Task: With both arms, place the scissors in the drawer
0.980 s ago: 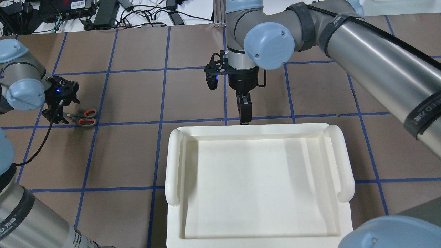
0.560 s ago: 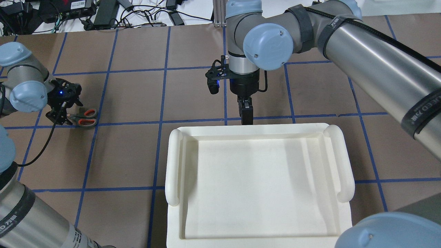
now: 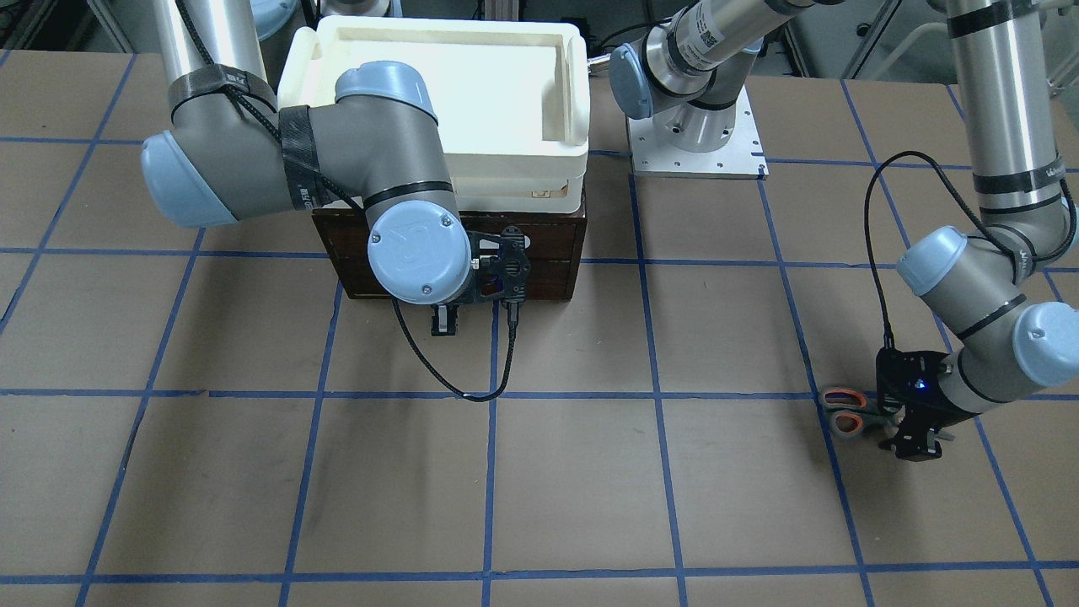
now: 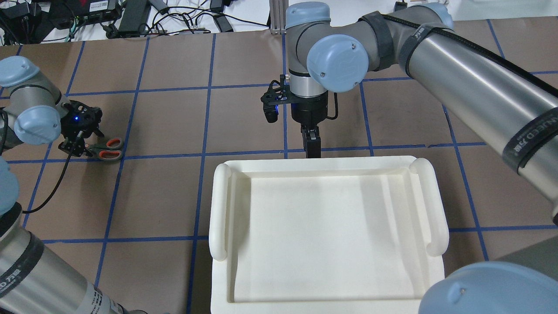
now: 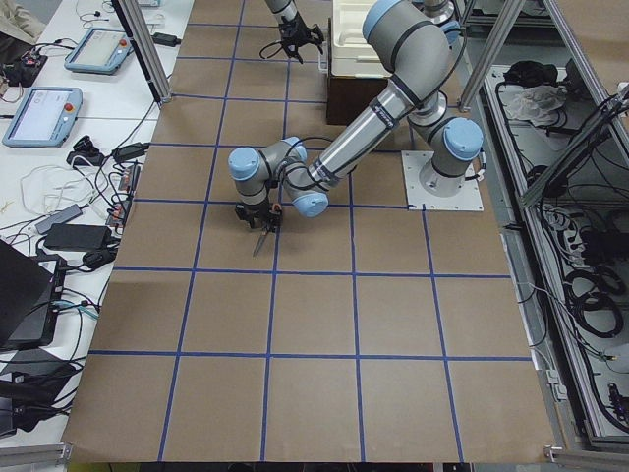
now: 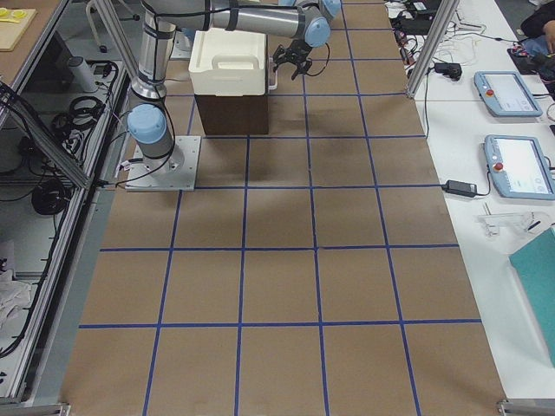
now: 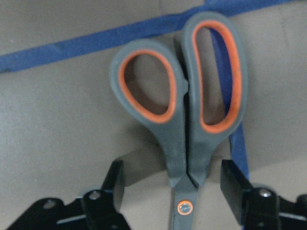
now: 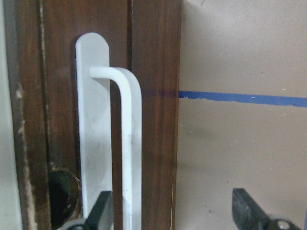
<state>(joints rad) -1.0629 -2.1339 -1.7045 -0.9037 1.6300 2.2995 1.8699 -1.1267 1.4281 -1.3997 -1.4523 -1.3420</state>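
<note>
I need to grab the scissors with my left gripper next, by the narrow stems of the handles just above the pivot, because the handle loops are wider than my gripper's open fingers.
The scissors lie flat on the brown table at the far left, handles toward the middle. In the left wrist view the scissors lie between the open fingers, level with the pivot. My left gripper is open over their blades, also seen in the front view. The dark brown drawer looks closed. Its white bar handle sits between the fingers of my open right gripper, close to one finger. My right gripper points down at the drawer front.
A cream-white plastic tray sits on top of the drawer cabinet and hides it from above. The left arm's base plate stands beside the cabinet. Cables and power bricks lie beyond the far table edge.
My left gripper has shifted slightly over the scissors, which have not moved. My right wrist has shifted slightly, and the gripper stays at the drawer front.
</note>
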